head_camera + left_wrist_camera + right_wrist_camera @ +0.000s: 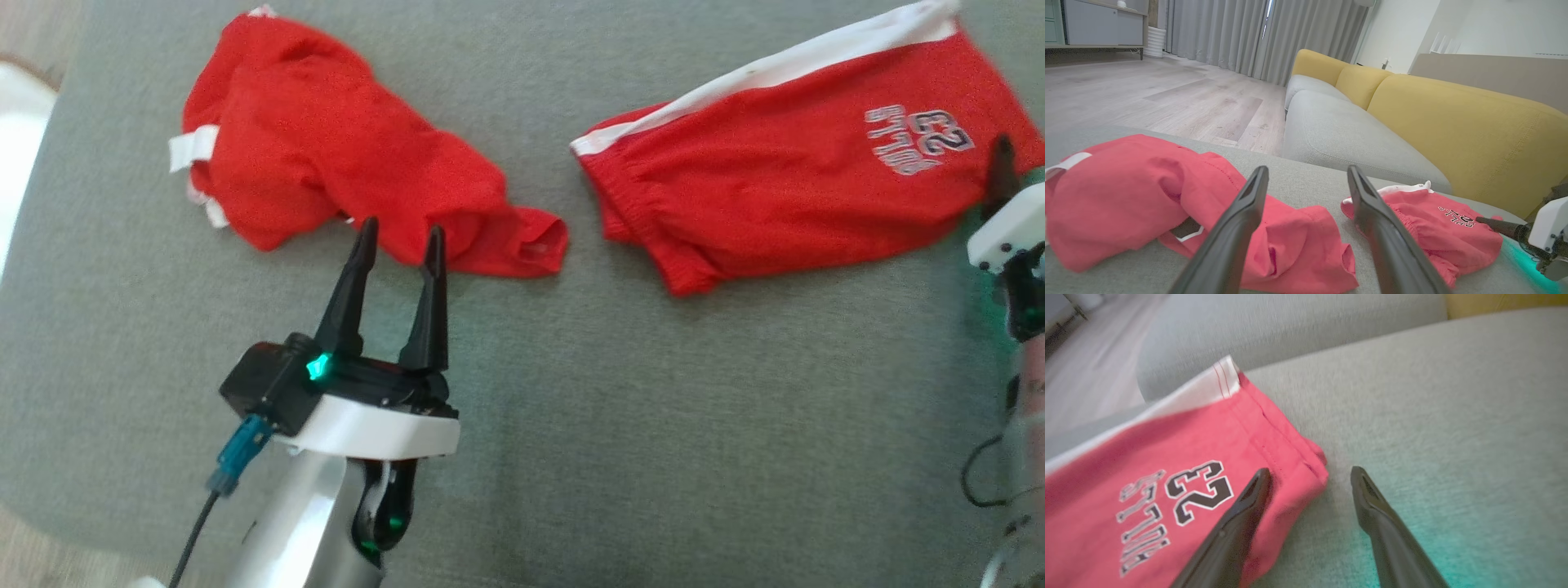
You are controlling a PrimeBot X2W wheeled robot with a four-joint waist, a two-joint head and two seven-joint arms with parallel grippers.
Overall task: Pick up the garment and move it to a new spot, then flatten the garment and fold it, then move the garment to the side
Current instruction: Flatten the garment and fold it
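The robot's right gripper should fold the red shorts next, so it should grab them by the red hem corner near the "23" print.
Two red garments lie on the grey cushion. The crumpled one, with white trim, sits at the left. My left gripper is open just short of its near edge, its fingertips over the bunched cloth. The other garment, red shorts with a white stripe and a "23" print, lies fairly flat at the right. My right gripper stands open at the shorts' right corner, one finger over the cloth and the other over bare cushion. Neither gripper holds anything.
A yellow sofa backrest and a grey seat lie beyond the cushion. Wooden floor stretches to the far left. The cushion's left edge runs near the crumpled garment. Bare cushion spreads between and in front of the garments.
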